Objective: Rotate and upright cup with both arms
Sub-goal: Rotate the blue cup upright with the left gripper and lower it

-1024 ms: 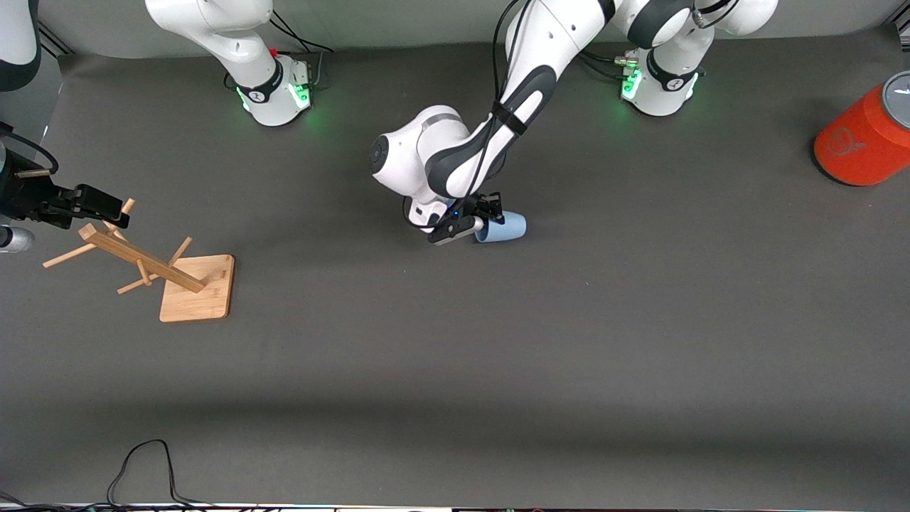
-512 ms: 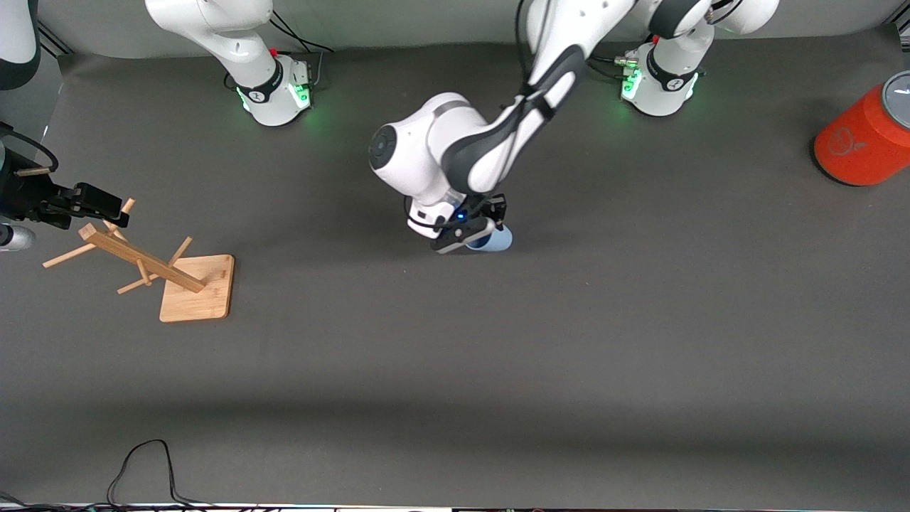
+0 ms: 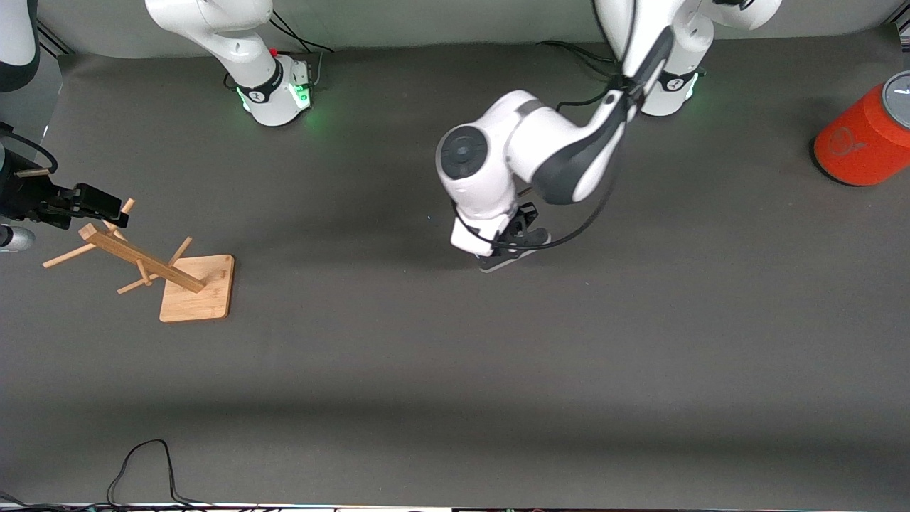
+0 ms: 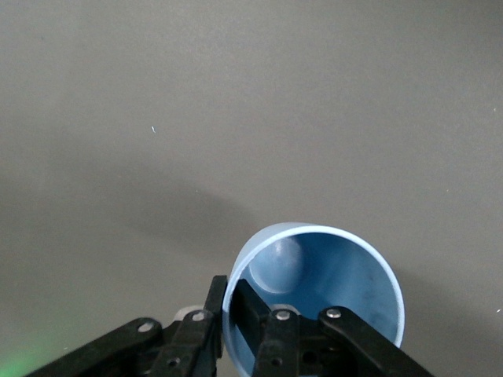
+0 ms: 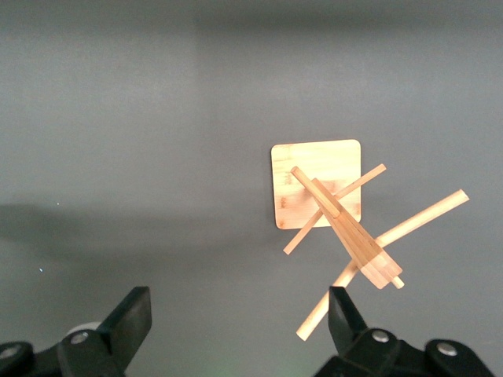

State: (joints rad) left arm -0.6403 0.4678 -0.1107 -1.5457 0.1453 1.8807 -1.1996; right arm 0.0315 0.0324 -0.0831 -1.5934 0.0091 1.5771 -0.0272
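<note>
The light blue cup hangs above the table's soft shadow, so it's too early to let go. My left gripper should keep hold of the cup and lower it about 11 cm to the table first.
The light blue cup shows in the left wrist view with its open mouth toward the camera and its round bottom visible inside. My left gripper is shut on the cup's rim wall, one finger inside and one outside. In the front view my left gripper hangs over the middle of the table, and the wrist hides the cup. My right gripper is open and empty over the wooden rack at the right arm's end; it also shows in the right wrist view. The right arm waits.
A wooden peg rack on a square base stands upright at the right arm's end, also in the right wrist view. A large orange can lies at the left arm's end. A black cable loops by the near edge.
My left arm has swung toward its own end of the table and turned its wrist, rotating the cup from lying on its side to mouth-up. The cup is now hidden under the hand. The right arm has not moved.
</note>
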